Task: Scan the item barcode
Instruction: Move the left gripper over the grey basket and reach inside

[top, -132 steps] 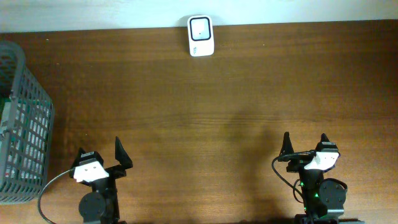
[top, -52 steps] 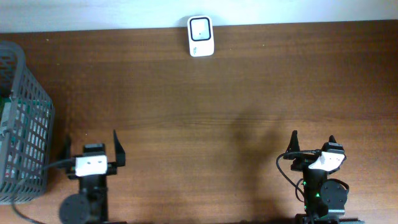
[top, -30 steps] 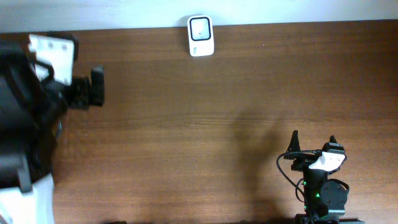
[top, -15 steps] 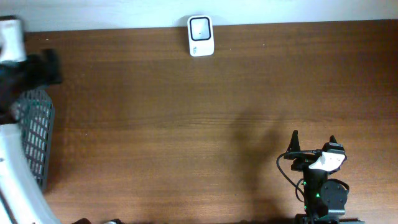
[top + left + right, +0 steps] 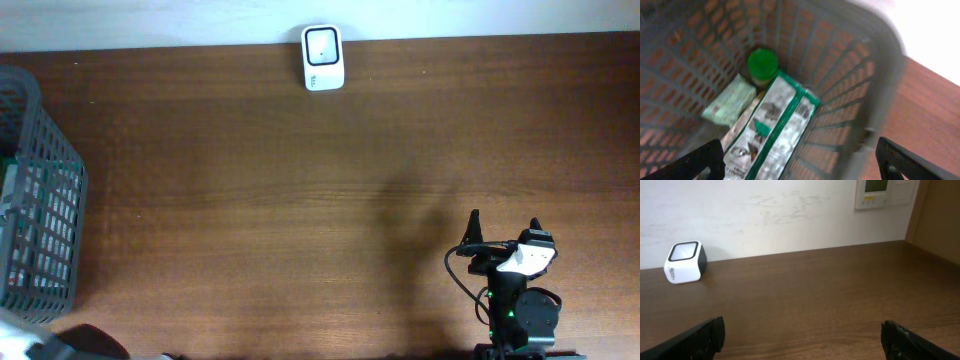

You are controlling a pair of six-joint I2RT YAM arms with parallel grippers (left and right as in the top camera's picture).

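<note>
My left gripper grabs the silver pouch with green stripes by its printed side (image 5: pixel 766 132) next, away from the pouch's far end, since this leaves the barcode uncovered for scanning.
In the left wrist view I look down into a grey mesh basket (image 5: pixel 875 75). In it lie a silver pouch with green stripes (image 5: pixel 775 130), a pale green packet (image 5: pixel 730 102) and a bottle with a green lid (image 5: pixel 762 63); which one is the item I cannot tell. My left gripper (image 5: pixel 800 161) hangs open above them, holding nothing. The white barcode scanner (image 5: pixel 323 57) stands at the table's far edge, and it shows as a white scanner (image 5: pixel 686 261) at the left of the right wrist view. My right gripper (image 5: pixel 503 228) rests open and empty at the front right.
The basket (image 5: pixel 40 210) fills the table's left edge. A blurred part of the left arm (image 5: pixel 75 345) shows at the bottom left corner. A white wall with a control panel (image 5: pixel 885 192) lies behind the table.
The left arm swung from the table's front left up over the basket and out of the overhead view. The right arm has stayed still.
</note>
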